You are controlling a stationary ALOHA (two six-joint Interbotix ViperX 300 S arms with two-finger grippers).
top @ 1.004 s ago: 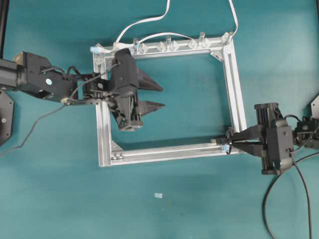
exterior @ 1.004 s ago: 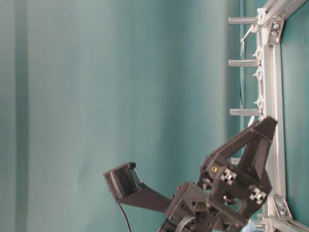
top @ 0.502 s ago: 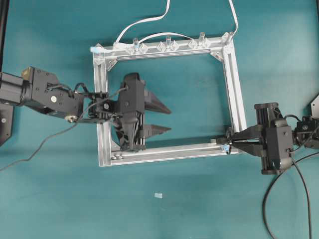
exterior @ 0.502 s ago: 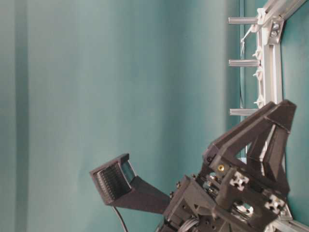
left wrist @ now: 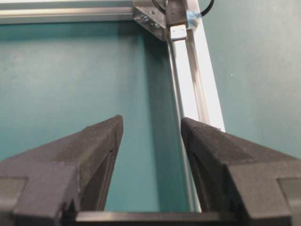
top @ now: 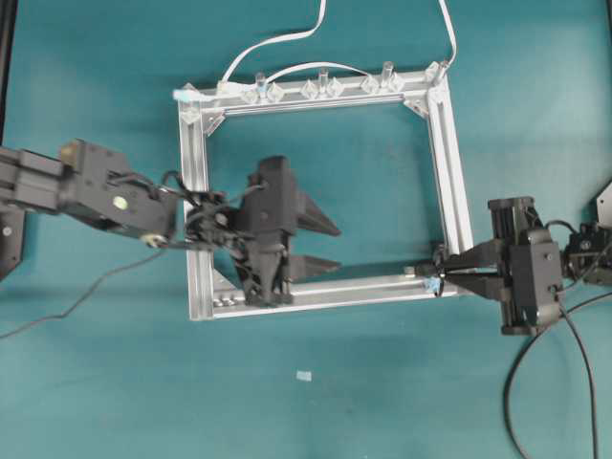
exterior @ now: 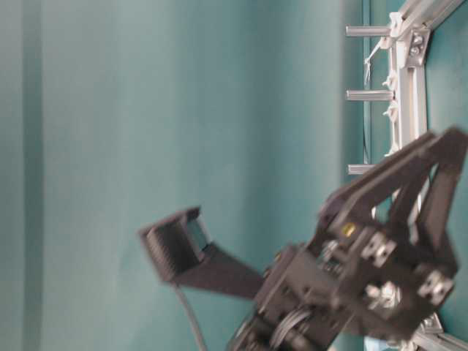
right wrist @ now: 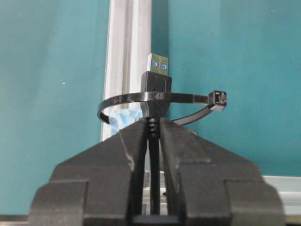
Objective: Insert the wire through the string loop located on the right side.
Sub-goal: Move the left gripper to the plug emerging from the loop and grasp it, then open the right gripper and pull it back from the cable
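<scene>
I should next use my left gripper to grab the plug by its end that pokes out, because the zip-tie loop and my right gripper crowd the back of the plug.
My right gripper [right wrist: 154, 123] is shut on the wire just behind its black plug [right wrist: 155, 80]. The zip-tie loop [right wrist: 123, 99] is a thin black band with a light-blue bit [right wrist: 125, 118] at its base. The band crosses over the plug's body, and the metallic tip pokes out beyond it. From overhead, the right gripper [top: 448, 278] sits at the frame's bottom right corner, by the loop [top: 436, 284]. My left gripper [top: 335, 247] hangs open and empty inside the frame. Its fingers [left wrist: 101, 136] point along the rail toward the distant plug [left wrist: 178, 32].
A square aluminium frame [top: 449, 163] lies on the teal table. Clear clips [top: 320, 88] and a white cable [top: 277, 43] run along its top rail. A small white scrap [top: 304, 376] lies below the frame. Black arm cords trail at right [top: 521, 382].
My left arm has swung down and to the right inside the frame, toward the bottom rail, staying open. The right gripper and the plug have not moved.
</scene>
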